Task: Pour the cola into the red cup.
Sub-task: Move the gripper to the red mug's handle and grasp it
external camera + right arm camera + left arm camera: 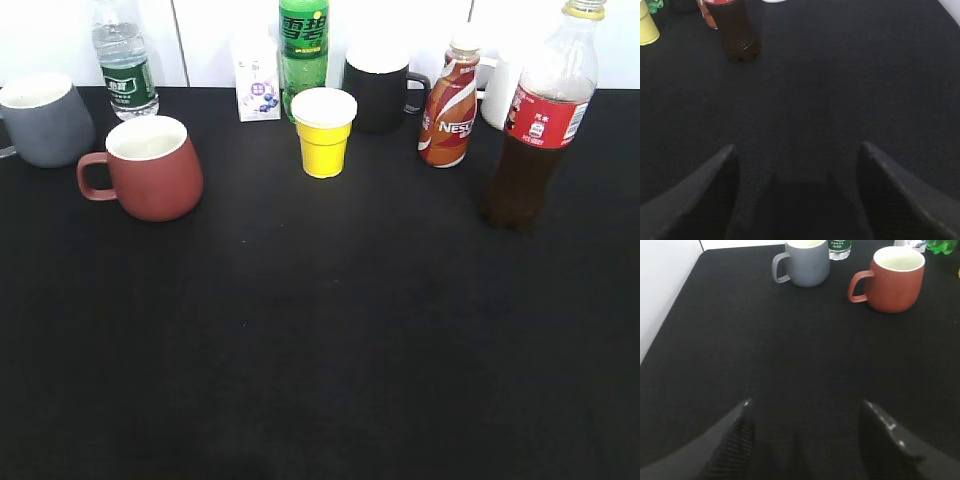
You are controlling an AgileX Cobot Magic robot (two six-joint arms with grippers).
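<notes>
The left gripper grabs the cup by its slim handle (85, 177) next, narrow enough for the fingertips, since the red cup's round body (158, 183) bulges wide.
The cola bottle (540, 120) stands upright at the right of the black table, tall and clear with a red label, a yellowish cap and dark liquid; its base also shows in the right wrist view (737, 30). The red cup (150, 167) stands at the left, white inside and empty, handle to the left; it also shows in the left wrist view (892, 277). My left gripper (805, 405) is open and empty over bare cloth, well short of the red cup. My right gripper (797, 147) is open and empty, well short of the cola bottle. Neither gripper shows in the exterior view.
A grey mug (40, 118), a water bottle (123, 60), a small carton (257, 85), a green soda bottle (303, 45), a yellow paper cup (323, 132), a black mug (380, 88) and a Nescafe bottle (450, 105) stand along the back.
</notes>
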